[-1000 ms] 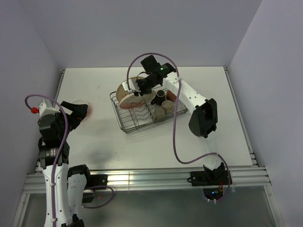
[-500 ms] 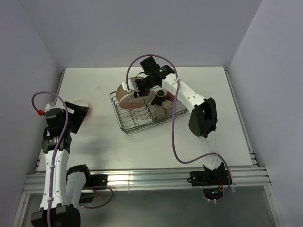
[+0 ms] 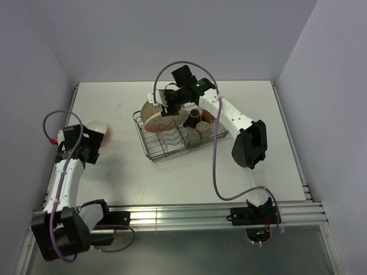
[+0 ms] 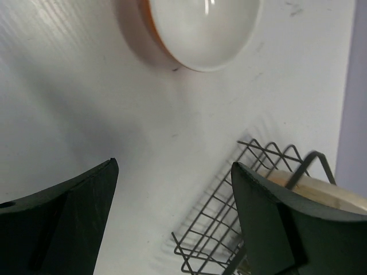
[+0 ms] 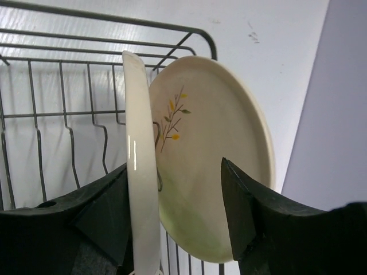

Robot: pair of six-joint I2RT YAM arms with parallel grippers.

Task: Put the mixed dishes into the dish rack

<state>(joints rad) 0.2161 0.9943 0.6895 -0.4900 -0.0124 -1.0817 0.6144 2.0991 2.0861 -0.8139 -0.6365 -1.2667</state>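
I will next grab the bowl by its near rim [image 3: 104, 131] [image 4: 211, 69] with my left gripper. That will leave the bowl's opposite side free for my right gripper to grab.
The black wire dish rack [image 3: 166, 144] stands mid-table. Two cream plates [image 3: 153, 112] stand on edge at its far left end. In the right wrist view one plate [image 5: 140, 166] is edge-on and the green-tinted plate [image 5: 215, 154] with a sprig mark leans behind it. My right gripper [image 3: 165, 102] [image 5: 172, 212] is open, its fingers on either side of the edge-on plate. Small mugs [image 3: 195, 127] sit at the rack's right end. The small bowl, orange outside and white inside [image 3: 98, 126] [image 4: 200, 26], sits on the table left of the rack. My left gripper [image 3: 90, 145] [image 4: 175, 217] is open and empty just short of the bowl.
The rack's near corner [image 4: 229, 229] and a plate's rim [image 4: 321, 192] show at the lower right of the left wrist view. Purple walls close in the white table [image 3: 258, 166] at the back and sides. A metal rail [image 3: 183, 215] runs along the near edge.
My left arm has folded down and drawn its gripper nearer and lower, so the bowl shows more. My right gripper has shifted slightly back and left over the plates.
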